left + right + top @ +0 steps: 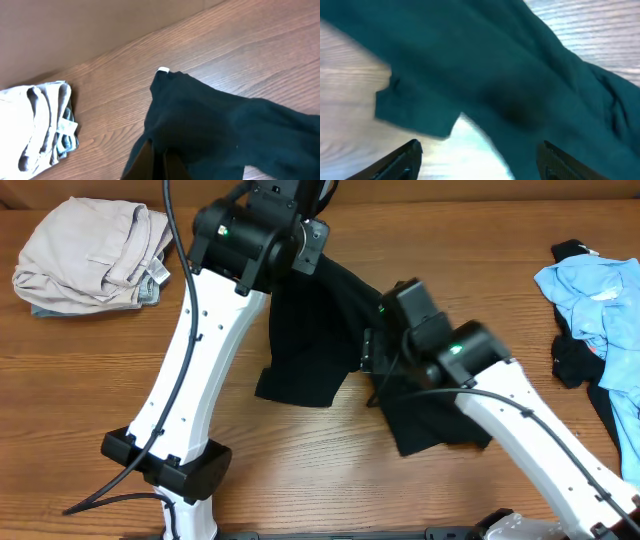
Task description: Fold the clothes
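The right gripper grabs the black garment's near edge (476, 122) next, away from my left gripper, to spread the garment flat for folding.
A black garment (310, 340) lies spread across the middle of the table, one end lifted towards the back. My left gripper (312, 242) is shut on that raised edge; in the left wrist view the fingers (160, 156) pinch the dark cloth (215, 125), which carries a small white tag (163, 70). My right gripper (372, 352) hovers over the garment's middle. In the right wrist view its fingers (480, 152) are wide apart and empty, with the dark cloth (485, 65) just beyond them.
A folded beige pile (90, 250) sits at the back left, also in the left wrist view (35, 125). A light blue shirt (595, 295) and more dark clothes (575, 360) lie at the right edge.
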Tool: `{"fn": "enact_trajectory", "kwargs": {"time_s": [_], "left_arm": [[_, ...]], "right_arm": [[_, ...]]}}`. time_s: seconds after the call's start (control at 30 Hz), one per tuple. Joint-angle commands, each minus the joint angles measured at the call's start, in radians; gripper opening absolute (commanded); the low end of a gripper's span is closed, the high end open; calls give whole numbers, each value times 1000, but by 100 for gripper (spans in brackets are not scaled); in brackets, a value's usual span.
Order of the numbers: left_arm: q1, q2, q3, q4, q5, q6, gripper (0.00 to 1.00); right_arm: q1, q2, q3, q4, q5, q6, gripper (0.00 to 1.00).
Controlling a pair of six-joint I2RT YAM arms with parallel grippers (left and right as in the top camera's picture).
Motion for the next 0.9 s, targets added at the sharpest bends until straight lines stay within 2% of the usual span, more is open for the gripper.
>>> {"fn": "enact_trajectory", "kwargs": {"time_s": [0.0, 0.1, 0.3, 0.5, 0.87], "left_arm": [[16, -8, 24, 3, 3, -37, 4], [17, -8, 24, 3, 5, -37, 4], [17, -8, 24, 2, 5, -37, 4], [17, -8, 24, 2, 5, -40, 4], [17, -8, 24, 0, 5, -40, 4]], "right_arm": [[26, 2, -132, 124, 113, 72, 77], [41, 8, -214, 171, 112, 64, 77], [83, 9, -272, 92, 56, 63, 77], [200, 18, -280, 51, -73, -49, 77], [251, 24, -459, 91, -110, 6, 77]]}}
